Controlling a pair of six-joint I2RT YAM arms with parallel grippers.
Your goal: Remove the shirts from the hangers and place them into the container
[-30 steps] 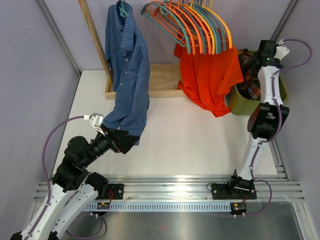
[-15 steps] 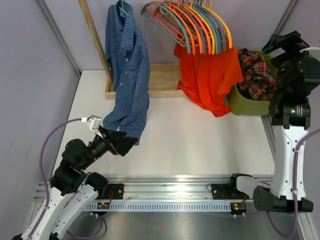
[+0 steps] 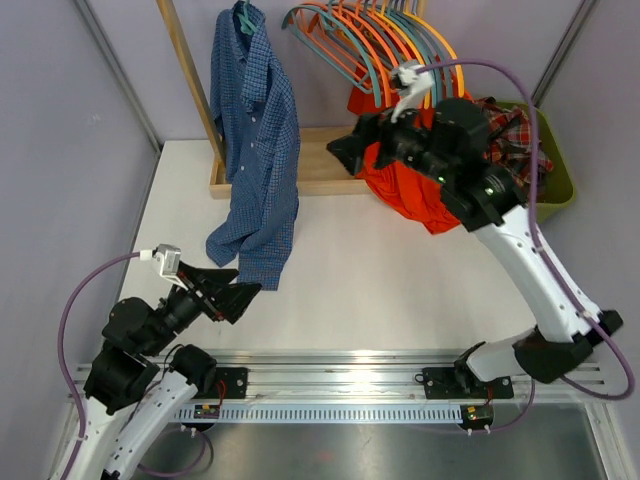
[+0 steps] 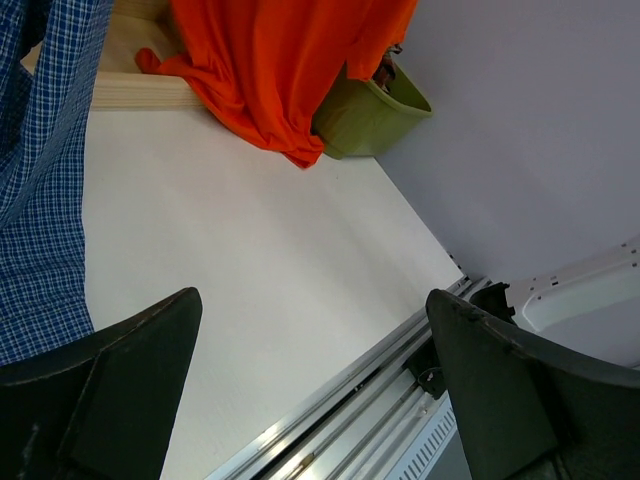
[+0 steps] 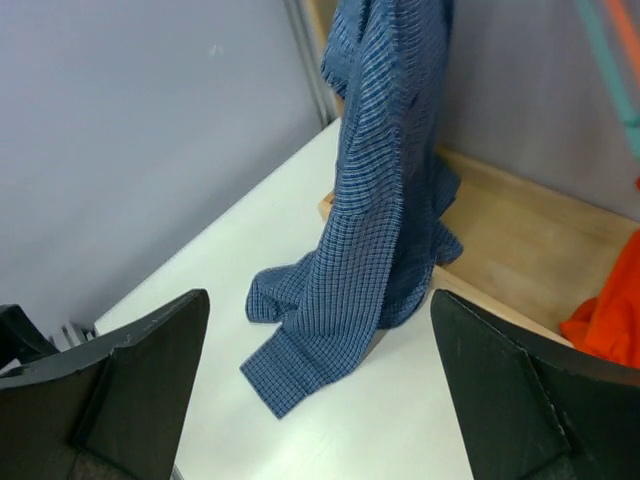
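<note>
My right gripper should next grab the blue shirt [image 3: 255, 120] by its shoulder facing the bunched hangers, so the shirt can come off the rail together with its teal hanger.
A dark blue small-check shirt [image 3: 255, 120] hangs from a teal hanger at the back left, its hem and sleeve lying on the table [image 5: 345, 300]. An orange-red shirt [image 3: 405, 195] hangs under the bunch of orange, teal and yellow hangers [image 3: 375, 40], partly hidden by my right arm. The olive-green container [image 3: 560, 185] stands at the back right with a plaid shirt [image 3: 515, 125] in it. My right gripper [image 3: 345, 155] is open in front of the orange-red shirt, facing the blue one. My left gripper [image 3: 232, 287] is open and empty, just near of the blue shirt's hem [image 4: 40, 250].
A flat wooden base frame [image 3: 320, 170] with an upright wooden post [image 3: 185, 80] carries the rack. Grey walls close in on both sides. A metal rail [image 3: 340, 375] runs along the near table edge. The left wrist view shows the container [image 4: 375, 110] beyond the orange-red shirt [image 4: 270, 70].
My right arm swung from over the container leftward across the orange-red shirt, now facing the blue shirt. My left gripper drew back a little toward the near left.
</note>
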